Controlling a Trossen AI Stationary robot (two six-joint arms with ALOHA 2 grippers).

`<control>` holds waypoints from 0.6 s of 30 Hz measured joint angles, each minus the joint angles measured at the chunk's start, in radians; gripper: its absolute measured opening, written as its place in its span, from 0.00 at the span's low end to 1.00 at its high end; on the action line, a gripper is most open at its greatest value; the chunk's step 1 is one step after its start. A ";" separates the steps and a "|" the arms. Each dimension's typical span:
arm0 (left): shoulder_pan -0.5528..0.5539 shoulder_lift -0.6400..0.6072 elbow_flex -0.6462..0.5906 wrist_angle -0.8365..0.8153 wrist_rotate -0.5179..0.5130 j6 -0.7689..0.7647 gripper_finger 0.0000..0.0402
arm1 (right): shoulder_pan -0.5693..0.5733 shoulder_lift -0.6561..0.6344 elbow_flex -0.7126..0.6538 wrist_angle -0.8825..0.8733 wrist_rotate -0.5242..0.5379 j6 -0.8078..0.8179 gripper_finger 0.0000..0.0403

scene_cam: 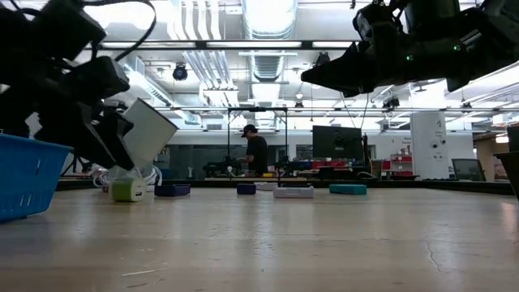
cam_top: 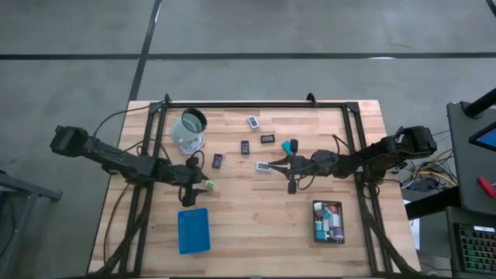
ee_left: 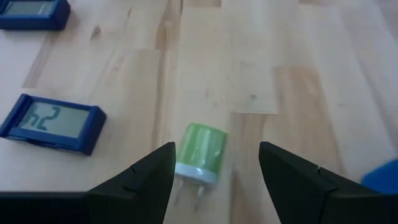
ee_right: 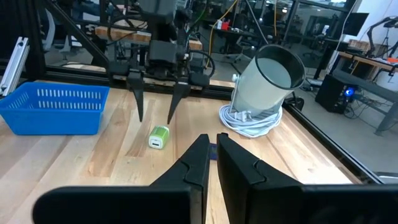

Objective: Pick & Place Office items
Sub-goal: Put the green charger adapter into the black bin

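My left gripper's fingers stop above the green plug block, so closing now would miss. It is too early to close, and the gripper lowers first.
A small green plug block (ee_left: 200,154) with a white end and two metal prongs lies on its side on the wooden table (cam_top: 256,201). My left gripper (ee_left: 217,147) is open just above it, one finger on either side, touching nothing; the right wrist view shows the left gripper (ee_right: 158,102) over the green block (ee_right: 158,137). My right gripper (ee_right: 211,146) is shut and level above the table's middle (cam_top: 277,163), with nothing in it. Other office items lie loose: two flat dark-blue display pieces (ee_left: 53,122), (ee_left: 31,12) and a teal block (cam_top: 289,146).
A blue tray (cam_top: 194,230) stands at the near left. A black tray (cam_top: 328,222) at the near right holds several pieces. A white cup (cam_top: 190,126) leans on a coil of white cable (ee_right: 249,121) at the far left. Small flat pieces (cam_top: 253,122), (cam_top: 267,138), (cam_top: 245,146) lie mid-table.
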 joint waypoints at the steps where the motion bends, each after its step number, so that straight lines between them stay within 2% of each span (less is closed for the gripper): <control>1: 0.008 0.020 0.009 0.001 0.000 0.005 0.59 | 0.000 0.000 0.000 0.000 0.000 0.000 0.07; 9: 0.066 0.159 0.050 0.000 0.007 0.012 0.59 | 0.000 0.000 0.000 0.000 0.000 0.000 0.07; 18: 0.094 0.259 0.061 0.035 0.050 0.002 0.59 | 0.000 0.000 0.000 -0.001 0.000 0.000 0.07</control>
